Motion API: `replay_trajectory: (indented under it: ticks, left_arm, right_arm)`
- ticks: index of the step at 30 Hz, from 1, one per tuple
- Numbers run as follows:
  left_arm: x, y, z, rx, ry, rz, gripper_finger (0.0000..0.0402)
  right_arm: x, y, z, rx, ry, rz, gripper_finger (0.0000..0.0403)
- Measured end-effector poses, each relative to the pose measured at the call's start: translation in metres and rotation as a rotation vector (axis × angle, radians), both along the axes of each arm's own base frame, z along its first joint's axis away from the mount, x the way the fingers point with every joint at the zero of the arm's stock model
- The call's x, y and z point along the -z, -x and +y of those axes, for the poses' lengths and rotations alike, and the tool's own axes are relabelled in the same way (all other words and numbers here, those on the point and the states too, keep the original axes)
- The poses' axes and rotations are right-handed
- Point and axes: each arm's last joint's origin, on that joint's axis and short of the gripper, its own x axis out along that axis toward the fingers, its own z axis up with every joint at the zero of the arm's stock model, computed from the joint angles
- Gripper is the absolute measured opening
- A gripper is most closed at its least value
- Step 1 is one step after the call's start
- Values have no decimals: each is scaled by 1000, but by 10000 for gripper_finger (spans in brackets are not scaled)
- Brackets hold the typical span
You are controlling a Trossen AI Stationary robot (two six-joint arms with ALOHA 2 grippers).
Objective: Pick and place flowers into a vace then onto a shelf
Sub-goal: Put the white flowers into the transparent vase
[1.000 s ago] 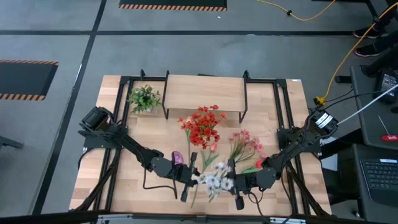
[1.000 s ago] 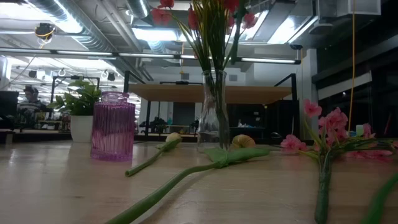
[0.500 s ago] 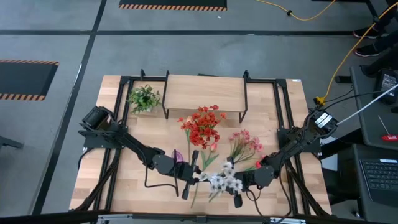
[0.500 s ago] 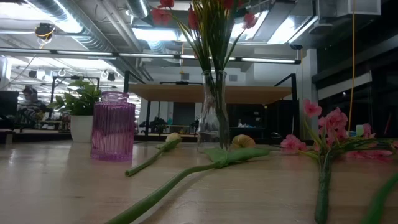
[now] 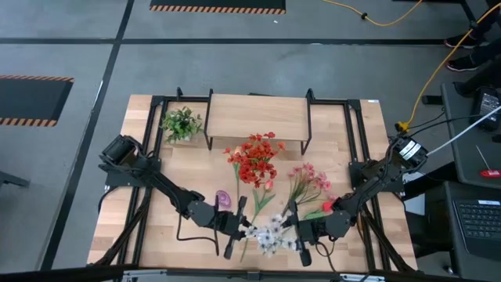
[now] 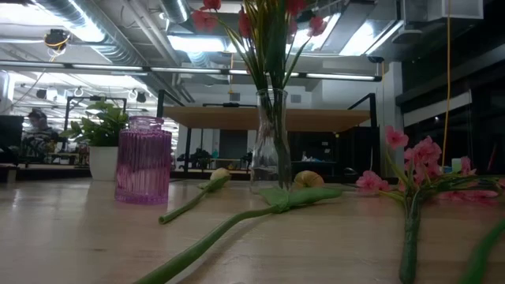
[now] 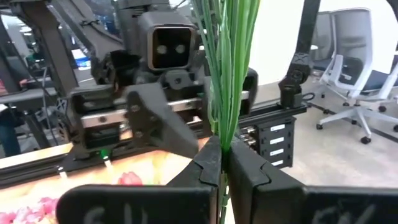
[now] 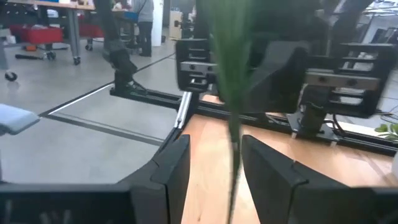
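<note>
I need to grab the spray of white flowers by its green stem point(image 8: 234, 134) with my right gripper next. Then I can set the spray into the glass vase.
A spray of white flowers point(image 5: 271, 233) hangs in the air near the table's near edge, between my two grippers. My left gripper point(image 5: 239, 229) is shut on its green stems point(image 7: 227, 68). My right gripper point(image 5: 300, 233) faces it from the right and is open. A blurred stem point(image 8: 233, 118) stands between its fingers, and I see no touch. Red flowers point(image 5: 255, 159) stand in a clear glass vase point(image 6: 271, 146). Pink flowers point(image 5: 310, 182) lie on the table. The purple ribbed vase point(image 5: 223, 198) stands beside my left arm. The shelf point(image 5: 257, 116) is at the far side. My left gripper pinches the bunch of green stems point(image 7: 222, 140) between its two fingers point(image 7: 205, 171). The fingers come level from the table's left and lie across the stems. The stems stand upright in the hold, and the spray is lifted clear of the table.
A small leafy green plant point(image 5: 182, 124) stands at the far left by the shelf. Tulips point(image 6: 219, 177) with long stems lie on the table in front of the glass vase. Black frame rails point(image 5: 356, 149) run along both sides.
The white spray has shifted a little toward the table's near edge, carried by my left gripper. My right gripper has stayed close beside it on the right.
</note>
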Motion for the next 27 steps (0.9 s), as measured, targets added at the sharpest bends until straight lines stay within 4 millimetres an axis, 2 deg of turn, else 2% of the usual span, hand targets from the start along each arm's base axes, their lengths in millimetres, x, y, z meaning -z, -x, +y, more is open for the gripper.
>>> replay_trajectory:
  ticks: [4, 14, 27]
  left_arm:
    - [-2, 1, -1, 4, 12, -19, 6]
    - [-6, -8, 13, 8, 51, -42, 6]
    - [-6, -17, 30, -37, 56, -41, 6]
  right_arm:
    - [1, -3, -4, 14, 3, 5, 147]
    - [2, -14, -17, 60, -11, 22, 147]
    - [0, -15, -18, 26, 19, -6, 147]
